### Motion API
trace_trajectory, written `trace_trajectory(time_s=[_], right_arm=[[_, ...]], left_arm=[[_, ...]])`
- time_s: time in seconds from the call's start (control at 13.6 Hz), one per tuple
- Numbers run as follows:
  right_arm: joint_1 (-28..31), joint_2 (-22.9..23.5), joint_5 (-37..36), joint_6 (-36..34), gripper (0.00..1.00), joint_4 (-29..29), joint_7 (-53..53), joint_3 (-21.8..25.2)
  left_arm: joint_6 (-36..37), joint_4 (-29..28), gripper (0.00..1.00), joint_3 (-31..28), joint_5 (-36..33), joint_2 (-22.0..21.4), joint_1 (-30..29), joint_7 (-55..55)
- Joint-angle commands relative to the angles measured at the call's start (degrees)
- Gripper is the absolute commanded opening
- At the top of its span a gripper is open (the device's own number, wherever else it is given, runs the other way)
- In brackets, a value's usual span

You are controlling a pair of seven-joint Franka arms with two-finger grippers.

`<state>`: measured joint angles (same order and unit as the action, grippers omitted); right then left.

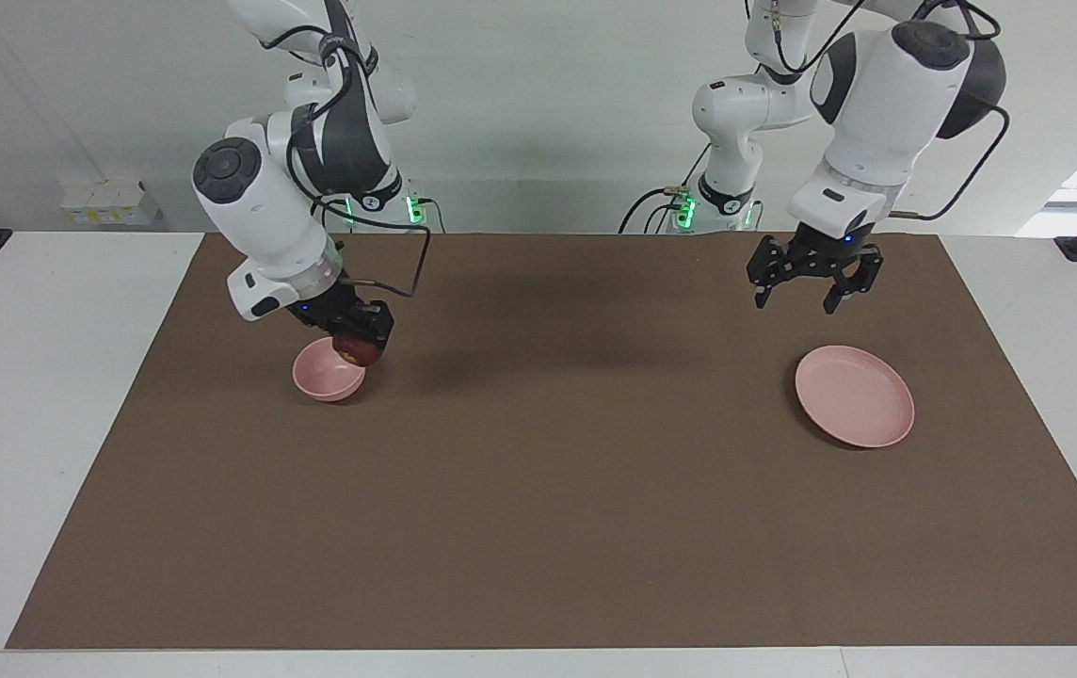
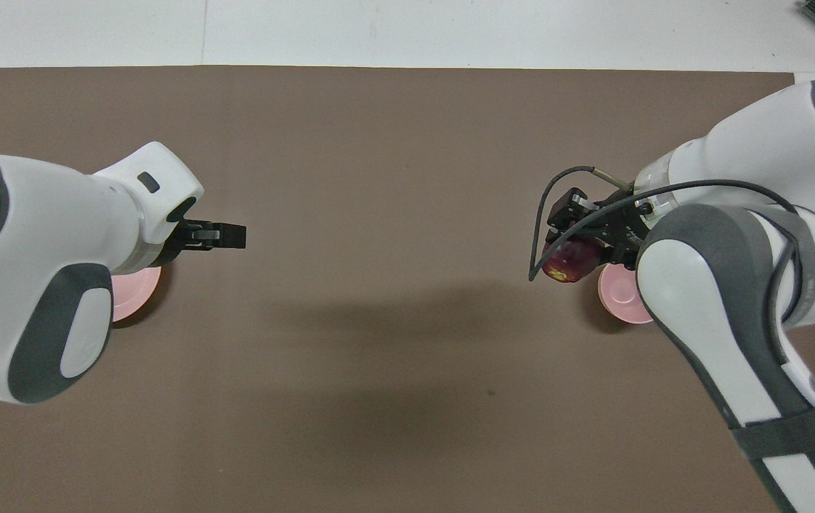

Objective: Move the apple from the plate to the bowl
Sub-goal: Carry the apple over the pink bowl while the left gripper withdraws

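The apple would miss the pink bowl if I opened now, because it hangs beside the bowl, short of the bowl's rim. I should lower the apple about 10 cm and move it about 7 cm across, over the bowl, with my right gripper before I let go.
My right gripper is shut on the dark red apple, which hangs just short of the rim of the small pink bowl, on the bowl's side toward the middle of the table. In the overhead view the right gripper, the apple and part of the bowl show. The flat pink plate lies bare toward the left arm's end. My left gripper is open and empty in the air off the plate's side toward the middle of the table. The left arm hides most of the plate from overhead, where the left gripper shows.
A brown mat covers the table between white margins. Nothing else lies on it. The two arms are far apart, one at each end.
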<state>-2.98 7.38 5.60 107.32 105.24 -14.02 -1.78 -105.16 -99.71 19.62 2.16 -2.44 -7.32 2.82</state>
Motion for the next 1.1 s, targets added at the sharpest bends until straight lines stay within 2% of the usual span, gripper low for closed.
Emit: trace_trajectory(time_s=[0.0,0.22,0.44,0.59,0.66,0.73,0.88,1.03], right_arm=[[2.97,-3.33,-3.66,5.77,0.0,8.2,7.06,-0.68],[3.86,-8.33,-6.64,12.46,0.0,18.4,10.69,-0.6],[4.91,-6.52,-7.0,20.8,0.0,22.37,10.77,-0.68],[4.74,-5.19,-7.0,21.61,0.0,22.56,10.68,-0.68],[4.82,-4.84,-7.0,21.88,0.38,22.56,10.77,-0.68],[4.74,-4.75,-7.0,21.53,0.99,22.29,10.6,-0.68],[4.47,-4.74,-7.0,20.39,1.0,20.28,10.51,-0.68],[4.39,-4.83,-7.0,15.14,1.0,15.64,10.68,-0.77]], left_arm=[[7.14,5.65,1.0,-1.33,-1.2,0.51,-0.85,-4.91],[8.3,5.84,1.0,-2.13,-1.2,-0.1,-0.68,-6.95],[9.96,5.84,1.0,-2.05,-1.2,-0.37,-0.68,-6.87],[11.81,5.93,1.0,-2.13,-1.2,-0.54,-0.5,-6.95],[11.99,5.93,1.0,-2.22,-1.2,-0.98,0.02,-6.95],[12.25,5.93,1.0,-2.48,-1.2,-0.99,0.38,-6.95],[13.66,6.8,1.0,-8.95,-1.28,-0.99,5.97,-7.04],[14.89,8.38,1.0,-14.15,-1.2,-0.99,10.73,-7.13]])
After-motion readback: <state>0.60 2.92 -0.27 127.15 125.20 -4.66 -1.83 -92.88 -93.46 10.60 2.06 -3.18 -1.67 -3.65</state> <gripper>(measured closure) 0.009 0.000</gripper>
